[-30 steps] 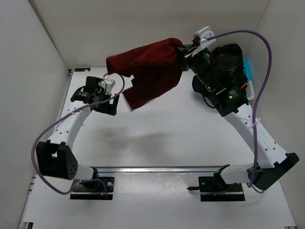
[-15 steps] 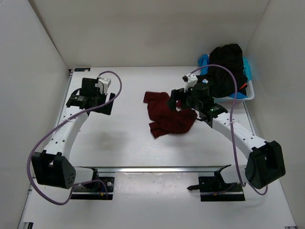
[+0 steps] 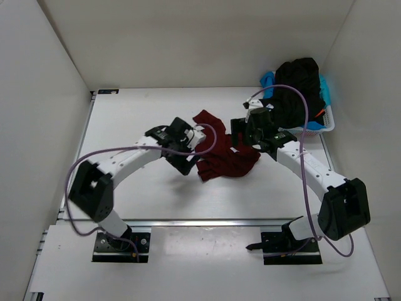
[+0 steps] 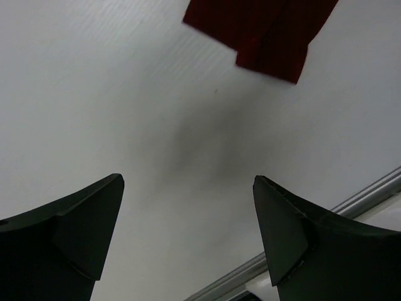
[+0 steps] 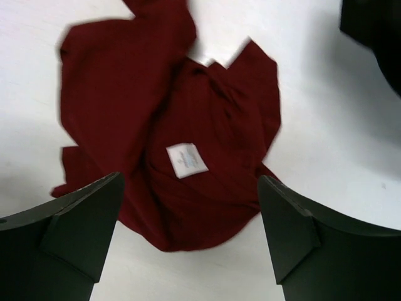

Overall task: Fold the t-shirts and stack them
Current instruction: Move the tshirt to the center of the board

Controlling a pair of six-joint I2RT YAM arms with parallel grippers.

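Observation:
The red t-shirt would stay crumpled on the tabletop if I lifted now, because the open fingers of my left gripper don't reach its nearest corner (image 3: 203,176) (image 4: 269,66).
A dark red t-shirt (image 3: 224,157) lies crumpled on the white table near the middle. In the right wrist view it (image 5: 188,113) lies with white table around it, its white neck label (image 5: 186,160) facing up. My right gripper (image 3: 242,134) hovers over the shirt's right side, open (image 5: 190,188) and holding nothing. My left gripper (image 3: 183,162) sits at the shirt's left edge, also open (image 4: 188,200), with bare table under it and a corner of the red shirt (image 4: 266,31) ahead. More t-shirts, black (image 3: 301,81) and light blue (image 3: 268,79), are piled in the basket.
A white lattice basket (image 3: 316,128) stands at the back right corner against the wall. White walls close in the table on the left, back and right. A metal rail (image 3: 207,221) runs along the near edge, seen too in the left wrist view (image 4: 369,194).
The dark red shirt, held up in the air by my right gripper, was let go and now lies on the table. My left arm swung in from the far left to the shirt's left edge.

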